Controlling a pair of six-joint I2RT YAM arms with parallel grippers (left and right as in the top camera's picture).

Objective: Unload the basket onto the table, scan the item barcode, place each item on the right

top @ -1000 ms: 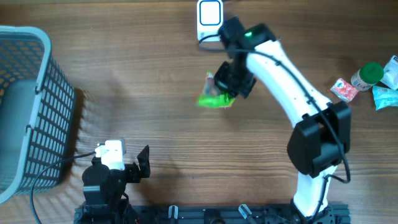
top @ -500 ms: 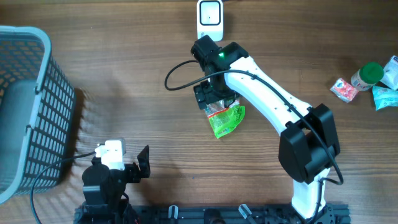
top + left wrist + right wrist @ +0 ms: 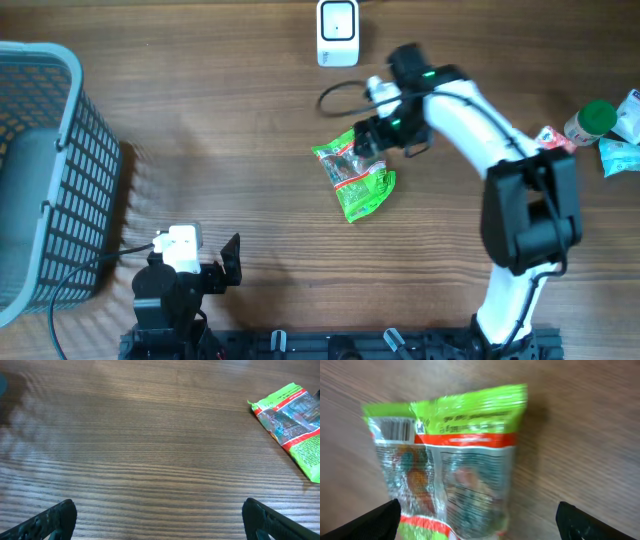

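My right gripper is going to pick up the green snack bag by its printed middle (image 3: 351, 166) next, so the bag's barcode end stays uncovered to face the scanner (image 3: 338, 32).
The item, a green snack bag (image 3: 356, 180) with red bands, lies flat on the wooden table below the white barcode scanner (image 3: 338, 32). Its barcode (image 3: 395, 429) faces up at one end of the bag (image 3: 455, 460). My right gripper (image 3: 370, 138) hangs open just over the bag's upper end, and in the right wrist view the right gripper (image 3: 480, 522) has its jaws spread wide apart with nothing clamped. My left gripper (image 3: 226, 264) rests open near the front edge. In the left wrist view the left gripper (image 3: 160, 520) is empty, with the bag (image 3: 295, 427) far off at the right.
A grey mesh basket (image 3: 60, 170) stands at the left edge. At the far right lie a green-capped bottle (image 3: 590, 120), a red packet (image 3: 553, 143) and blue-white packets (image 3: 622, 150). A black cable (image 3: 335, 95) loops from the right wrist.
My right gripper carried the bag down from near the scanner, opened and let it go on the table, then drew back to the upper right. The left arm stayed still.
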